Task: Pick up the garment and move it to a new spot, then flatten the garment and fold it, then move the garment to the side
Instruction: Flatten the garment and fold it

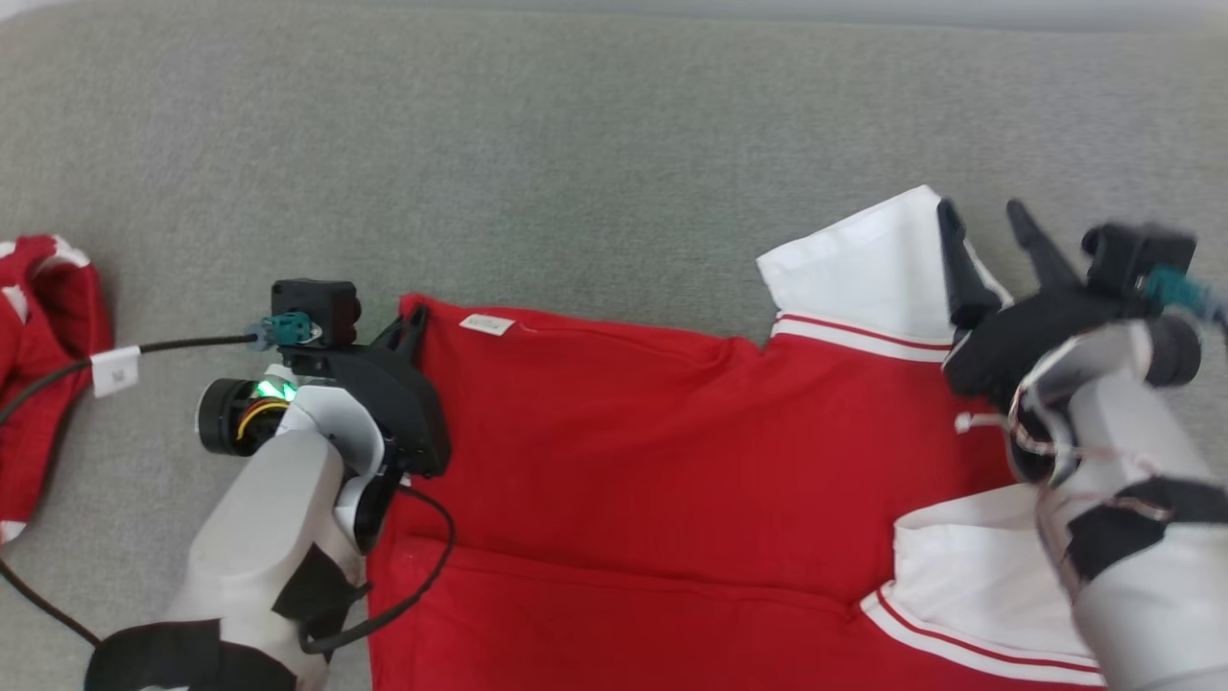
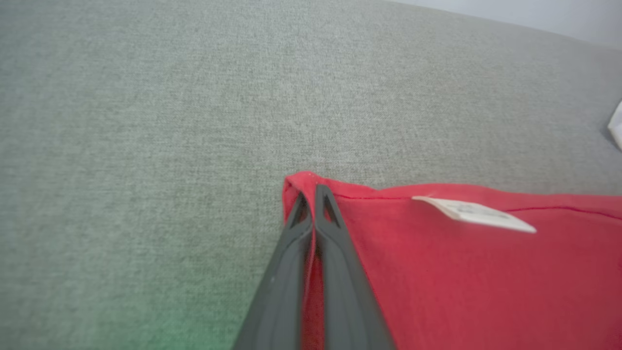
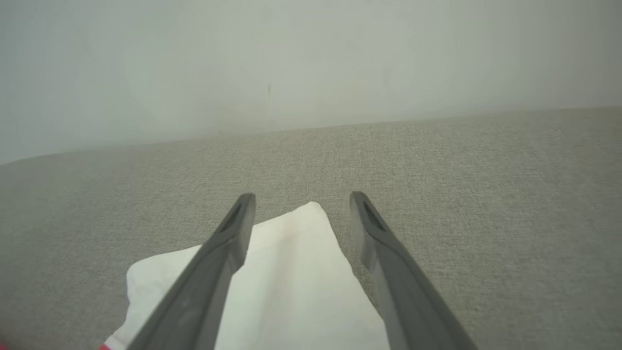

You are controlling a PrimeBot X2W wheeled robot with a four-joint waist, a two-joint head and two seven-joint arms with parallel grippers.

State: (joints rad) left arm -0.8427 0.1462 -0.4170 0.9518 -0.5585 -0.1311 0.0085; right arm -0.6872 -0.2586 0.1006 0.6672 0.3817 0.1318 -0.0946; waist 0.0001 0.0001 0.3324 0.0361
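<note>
The white sleeve needs to be grabbed by its tip (image 1: 921, 198) with my right gripper next, so the garment's far side can be folded back over its near side.
The garment (image 1: 652, 461) is a red shirt with white, red-striped sleeves, spread flat on the grey surface. A white label (image 1: 486, 324) lies near its far left corner. My left gripper (image 1: 414, 317) is shut on that corner; in the left wrist view its fingers (image 2: 313, 194) pinch the red fabric (image 2: 466, 272) just left of the label (image 2: 474, 214). My right gripper (image 1: 983, 226) hovers open above the far white sleeve (image 1: 863, 264). In the right wrist view its two fingers (image 3: 301, 201) straddle the sleeve's tip (image 3: 291, 272) with nothing between them.
Another red and white cloth (image 1: 38, 374) lies bunched at the left edge. A black cable (image 1: 144, 350) with a white tag runs from my left wrist. Bare grey fabric surface (image 1: 576, 144) stretches beyond the shirt to a pale wall (image 3: 311, 63).
</note>
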